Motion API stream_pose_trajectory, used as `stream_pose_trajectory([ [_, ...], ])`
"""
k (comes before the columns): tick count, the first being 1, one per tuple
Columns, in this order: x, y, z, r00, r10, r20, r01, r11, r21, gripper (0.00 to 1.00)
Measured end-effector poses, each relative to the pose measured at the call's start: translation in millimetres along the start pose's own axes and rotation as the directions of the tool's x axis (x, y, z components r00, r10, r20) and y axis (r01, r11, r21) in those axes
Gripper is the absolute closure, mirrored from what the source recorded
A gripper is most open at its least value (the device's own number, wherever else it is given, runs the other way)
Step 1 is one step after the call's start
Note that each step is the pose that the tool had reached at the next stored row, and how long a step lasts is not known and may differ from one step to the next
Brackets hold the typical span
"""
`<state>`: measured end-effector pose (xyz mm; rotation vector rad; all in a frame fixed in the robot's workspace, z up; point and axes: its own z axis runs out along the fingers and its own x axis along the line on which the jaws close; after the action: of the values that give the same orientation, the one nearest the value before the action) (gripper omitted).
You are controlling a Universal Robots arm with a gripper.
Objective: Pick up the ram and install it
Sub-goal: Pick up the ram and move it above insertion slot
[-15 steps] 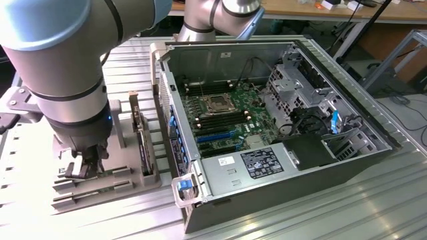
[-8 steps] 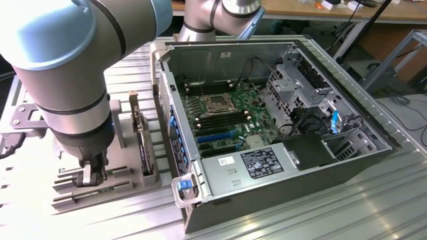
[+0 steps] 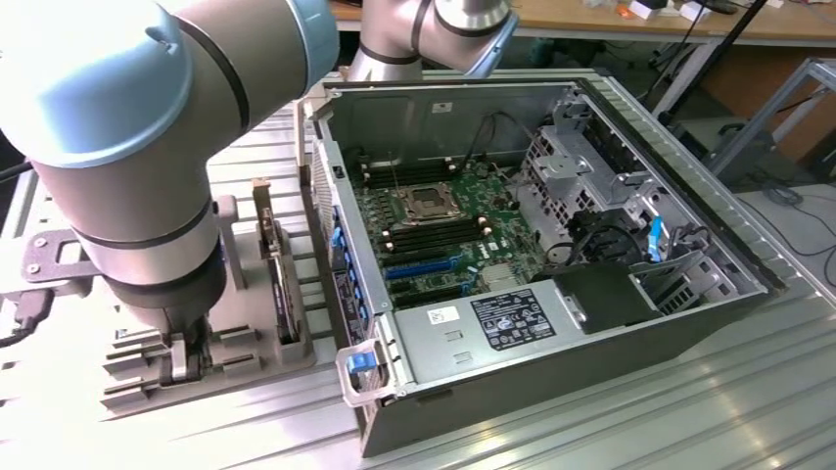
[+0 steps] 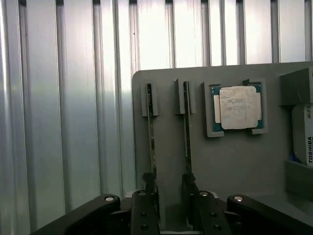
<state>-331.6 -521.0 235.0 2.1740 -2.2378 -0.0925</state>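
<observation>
The robot's gripper should next leave the ram stick's long contact edge free for the motherboard slot, so it should grip the stick by its upper long edge (image 4: 153, 169), near the middle.
Two ram sticks stand edge-on in slots of the grey holder tray (image 4: 220, 161); one ram stick (image 4: 151, 142) and the other ram stick (image 4: 186, 142) run parallel, a finger-width apart. My gripper (image 4: 168, 198) hangs low over their near ends, open, with bare tray showing between its fingers (image 4: 145, 210). Each finger lines up with one stick, and I cannot tell whether they touch. In the exterior view the gripper (image 3: 183, 357) is down at the tray (image 3: 78, 279), to the left of the open computer case (image 3: 549, 323). The motherboard (image 3: 438, 245) lies inside the case.
A processor chip (image 4: 238, 107) rests in a tray pocket beside the ram. A Toshiba hard drive (image 4: 304, 134) lies further along the tray. A dark expansion card (image 3: 270, 264) stands upright in the tray between my arm and the case. Ribbed metal tabletop (image 3: 679, 411) surrounds everything.
</observation>
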Motion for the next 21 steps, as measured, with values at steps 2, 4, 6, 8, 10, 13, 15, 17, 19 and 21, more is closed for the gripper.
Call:
stream_pose_trajectory([
  [2,0.5,0.0,1.7,0.9994,-0.035,-0.0020,0.035,0.9994,-0.0010,0.64],
  [4,0.9,-0.2,3.8,0.9993,-0.036,-0.0020,0.036,0.9993,-0.0009,0.64],
  [6,1.8,-0.4,7.7,0.9993,-0.036,-0.0021,0.036,0.9993,-0.0010,0.64],
  [8,4.7,-0.1,11.7,0.9993,-0.036,-0.0019,0.036,0.9993,-0.0009,0.64],
  [10,7.0,0.2,12.5,0.9993,-0.036,-0.0022,0.036,0.9993,-0.0010,0.64],
  [13,12.3,0.2,15.2,0.9993,-0.036,-0.0020,0.036,0.9993,-0.0007,0.64],
  [15,12.4,0.1,18.3,0.9993,-0.036,-0.0017,0.036,0.9993,-0.0003,0.64],
  [17,12.4,0.1,19.1,0.9993,-0.037,-0.0016,0.037,0.9993,-0.0001,0.72],
  [19,12.4,0.1,19.2,0.9993,-0.037,-0.0017,0.037,0.9993,-0.0003,0.79],
  [21,12.4,-0.1,21.0,0.9993,-0.037,-0.0012,0.037,0.9993,0.0002,0.79],
])
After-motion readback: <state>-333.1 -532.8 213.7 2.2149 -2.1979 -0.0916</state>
